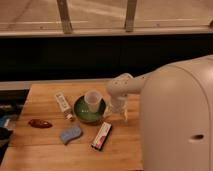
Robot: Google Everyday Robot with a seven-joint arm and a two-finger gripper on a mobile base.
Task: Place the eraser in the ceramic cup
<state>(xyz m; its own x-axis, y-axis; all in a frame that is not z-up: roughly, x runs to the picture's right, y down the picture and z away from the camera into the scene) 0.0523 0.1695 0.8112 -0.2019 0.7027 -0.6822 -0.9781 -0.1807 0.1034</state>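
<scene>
The eraser's lower end needs to stay free to go into the ceramic cup [92, 100], so my gripper will next pick up the eraser by its upper part [105, 128].
The eraser [101, 136], a flat white block with a red and dark end, lies on the wooden table [45, 97] in front of the green bowl [82, 116]. The ceramic cup [92, 100] stands upright in that bowl. My gripper [116, 114] hangs just right of the bowl, above and behind the eraser, pointing down. Its fingers stand apart with nothing between them.
A white tube [62, 102] lies left of the bowl. A wavy light-blue sponge [70, 134] lies left of the eraser. A dark red object [40, 123] lies near the table's left edge. My white body [175, 125] covers the table's right side.
</scene>
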